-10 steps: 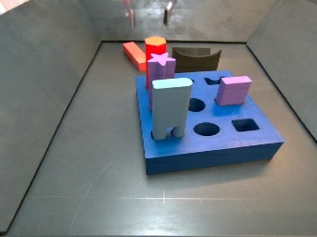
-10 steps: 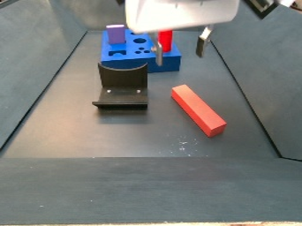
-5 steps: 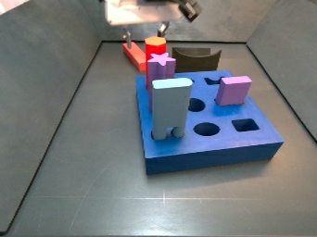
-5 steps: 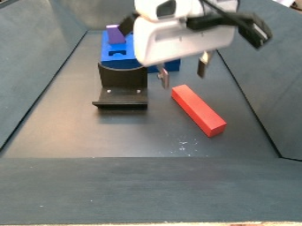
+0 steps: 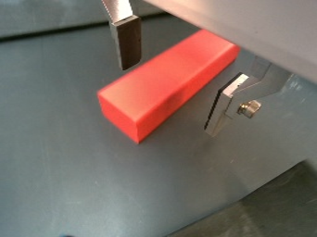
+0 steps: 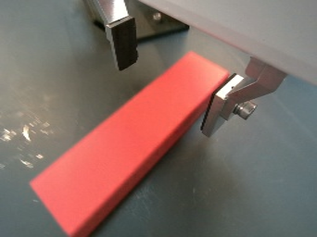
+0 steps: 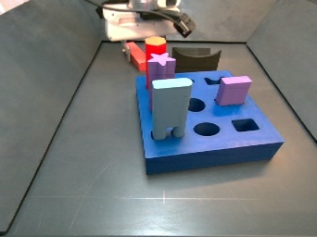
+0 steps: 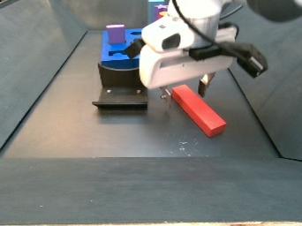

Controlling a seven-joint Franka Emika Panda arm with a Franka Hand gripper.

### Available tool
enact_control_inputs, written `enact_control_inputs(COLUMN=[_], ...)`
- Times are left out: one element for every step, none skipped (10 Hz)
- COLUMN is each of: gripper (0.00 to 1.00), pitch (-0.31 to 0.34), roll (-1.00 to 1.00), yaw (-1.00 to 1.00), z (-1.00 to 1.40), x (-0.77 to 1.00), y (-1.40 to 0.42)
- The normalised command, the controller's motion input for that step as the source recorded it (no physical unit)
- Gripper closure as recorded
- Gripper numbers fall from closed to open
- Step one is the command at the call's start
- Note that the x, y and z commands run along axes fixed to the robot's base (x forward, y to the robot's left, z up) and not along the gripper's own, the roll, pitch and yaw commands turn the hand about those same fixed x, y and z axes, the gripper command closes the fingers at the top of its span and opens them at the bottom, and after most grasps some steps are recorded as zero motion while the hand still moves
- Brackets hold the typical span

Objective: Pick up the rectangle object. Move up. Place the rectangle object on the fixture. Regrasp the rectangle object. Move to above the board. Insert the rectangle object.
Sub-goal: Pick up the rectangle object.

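My gripper grabs the rectangle object by its long sides next, to set it on the dark fixture (image 7: 197, 61) for a regrasp.
The rectangle object, a salmon-red bar (image 8: 200, 112), lies flat on the dark floor to the side of the fixture (image 8: 122, 88). It shows in the middle of both wrist views (image 5: 168, 83) (image 6: 136, 139), with floor around it. In a side view only its end shows (image 7: 132, 56) behind the board (image 7: 210, 139). My gripper (image 8: 183, 88) is low over the bar's end nearest the board, open, with one finger (image 5: 126, 42) and the other (image 5: 227, 100) on either side of it. Gaps show between pads and bar. The gripper sits over the bar's end in both wrist views (image 5: 176, 72) (image 6: 173, 74).
The blue board holds a tall light-blue block (image 7: 170, 106), a purple block (image 7: 235, 90), a purple star piece (image 7: 161, 63) and a red cylinder with a yellow top (image 7: 155, 44). The dark fixture (image 7: 198, 57) stands behind the board. Grey walls enclose the floor.
The gripper has come down from above the scene to the bar and now straddles its end. The bar and the other pieces have not moved.
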Motion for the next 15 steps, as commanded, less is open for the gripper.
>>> enact_control_inputs(gripper=[0.0,0.0,0.0,0.0,1.0,1.0,1.0,1.0,1.0,1.0,1.0,1.0,1.0,1.0,1.0], pitch=[-0.206,-0.124,0.003,0.0,0.0,0.0,0.0,0.0,0.0,0.0,0.0,0.0,0.0,0.0,0.0], roll=[-0.19,-0.08,0.0,0.0,0.0,0.0,0.0,0.0,0.0,0.0,0.0,0.0,0.0,0.0,0.0], yaw=[0.0,0.0,0.0,0.0,0.0,0.0,0.0,0.0,0.0,0.0,0.0,0.0,0.0,0.0,0.0], z=[-0.4,-0.17,0.0,0.0,0.0,0.0,0.0,0.0,0.0,0.0,0.0,0.0,0.0,0.0,0.0], x=[-0.04,0.0,0.0,0.0,0.0,0.0,0.0,0.0,0.0,0.0,0.0,0.0,0.0,0.0,0.0], y=[0.0,0.0,0.0,0.0,0.0,0.0,0.0,0.0,0.0,0.0,0.0,0.0,0.0,0.0,0.0])
